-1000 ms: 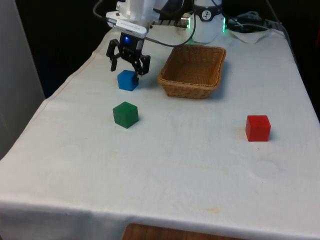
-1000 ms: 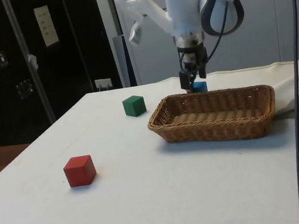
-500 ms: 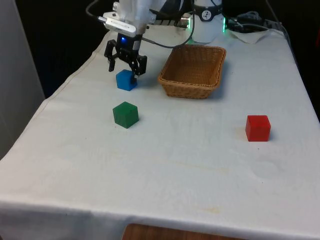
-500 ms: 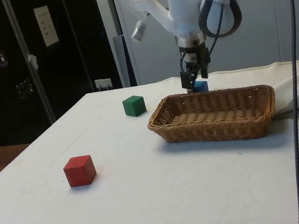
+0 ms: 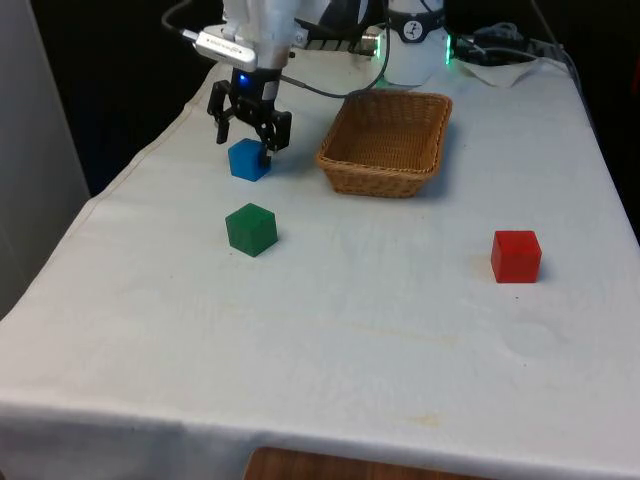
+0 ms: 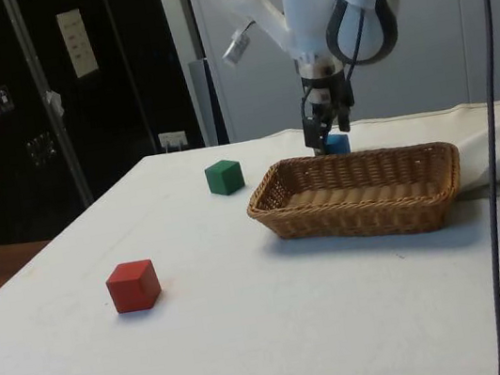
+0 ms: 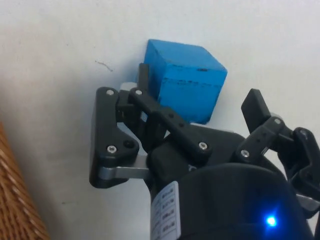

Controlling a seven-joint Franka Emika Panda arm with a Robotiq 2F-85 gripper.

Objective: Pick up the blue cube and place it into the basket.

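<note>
My gripper grabs the two opposite sides of the blue cube (image 5: pixel 248 160) next, to place the cube into the wicker basket.
The blue cube (image 5: pixel 248 160) rests on the white cloth, to the front view's left of the wicker basket (image 5: pixel 431 143). My gripper (image 5: pixel 249 138) hangs low over the cube, open, with one finger on each side of it. In the wrist view the blue cube (image 7: pixel 186 85) sits between the fingers (image 7: pixel 143 80); one finger touches its side and the other stands apart. From the side, the gripper (image 6: pixel 325 133) and the cube (image 6: pixel 336 143) show just behind the basket (image 6: pixel 358 210).
A green cube (image 5: pixel 250 229) lies a little nearer than the blue one. A red cube (image 5: pixel 516 256) sits at the front view's right. The cloth's edge drops off close to the left of the gripper.
The gripper has drifted a little towards the front view's left and farther back. The blue cube has shifted slightly left with it.
</note>
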